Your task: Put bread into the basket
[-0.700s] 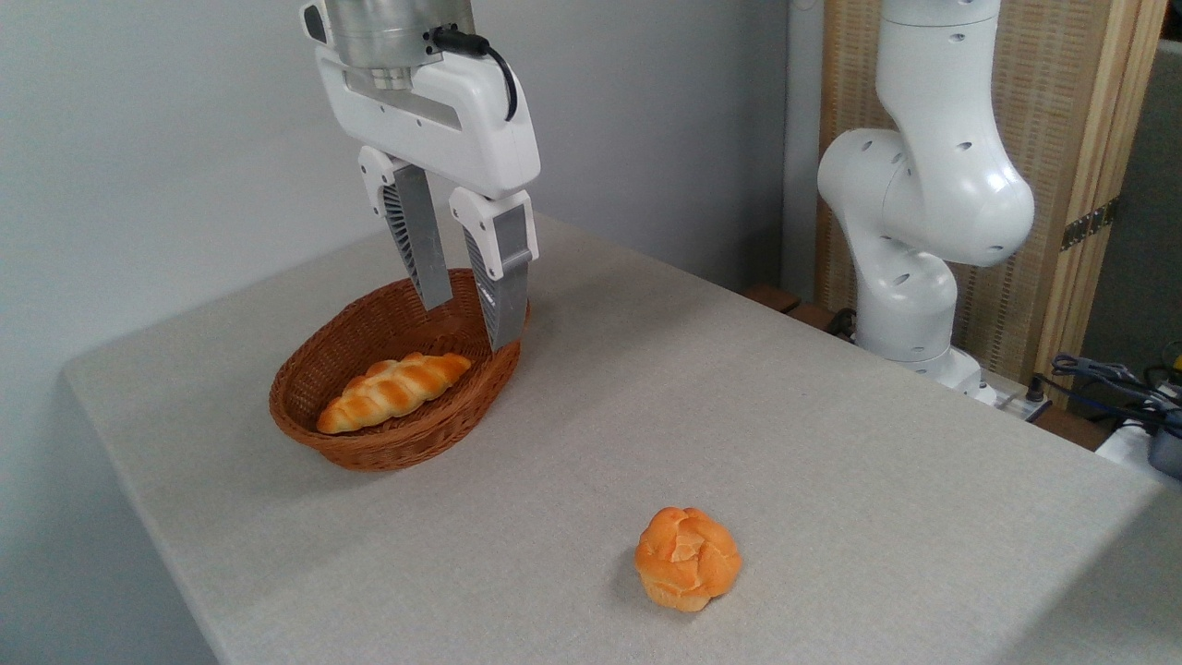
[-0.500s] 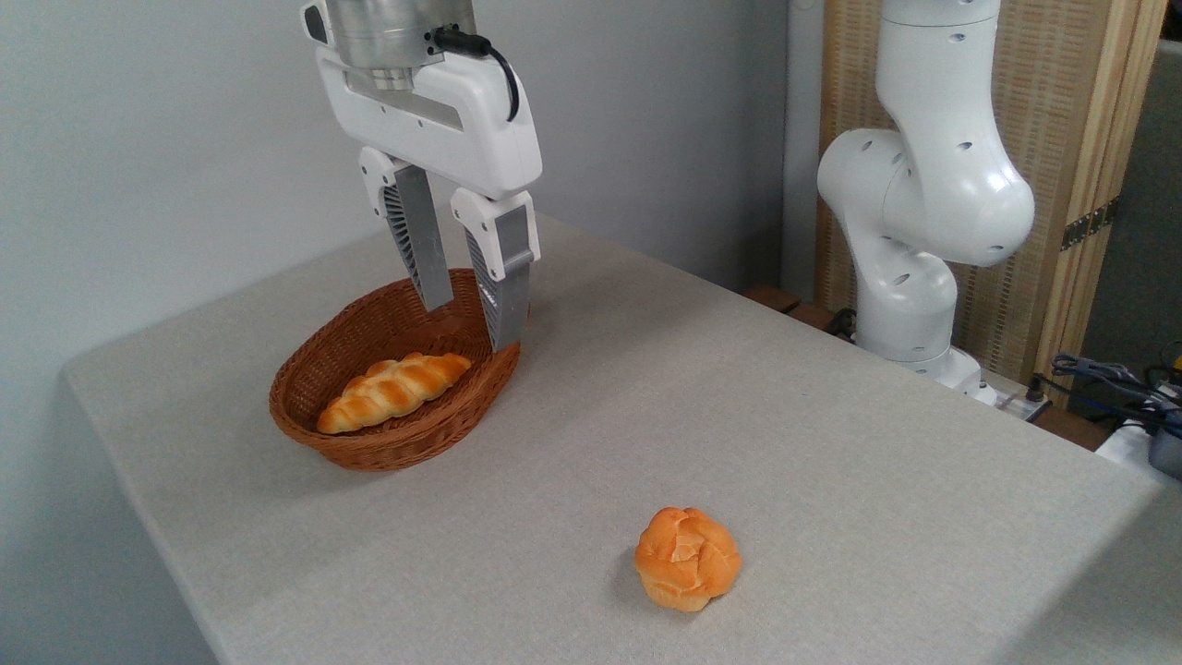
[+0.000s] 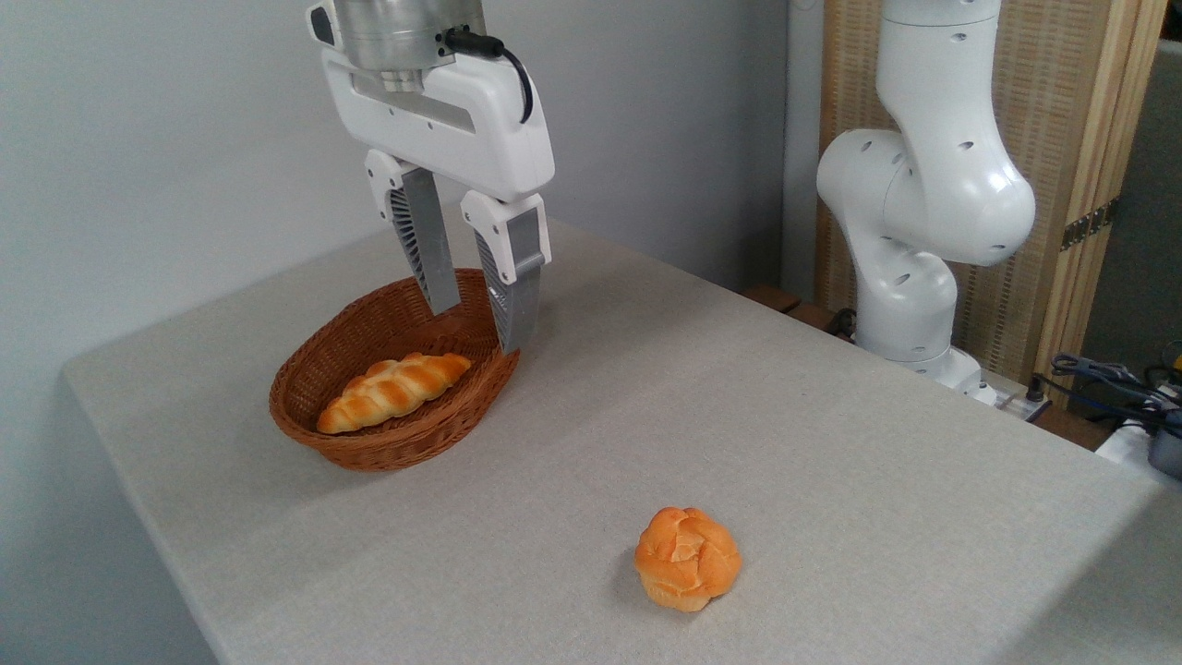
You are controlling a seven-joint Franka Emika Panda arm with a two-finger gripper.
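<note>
My gripper takes hold of the bread (image 3: 688,558) by its rounded sides next and puts it into the wicker basket.
The bread (image 3: 688,558), a small round orange-golden bun with a cracked top, rests on the table near the front edge, untouched. The brown wicker basket (image 3: 369,452) stands at the left. My gripper (image 3: 480,328) hangs open and empty over the basket's right end, well above the table. It is far from the bun, up and to the left of it. Its fingers (image 3: 517,277) hide part of the basket's far rim.
A long braided golden loaf (image 3: 394,390) lies inside the basket. The grey table (image 3: 831,443) drops off at the left, front and right. The arm's white base (image 3: 914,231) stands at the table's far right, with cables (image 3: 1108,379) beyond it.
My gripper has drifted slightly to the right above the basket, still open. The bun, basket and loaf have not moved.
</note>
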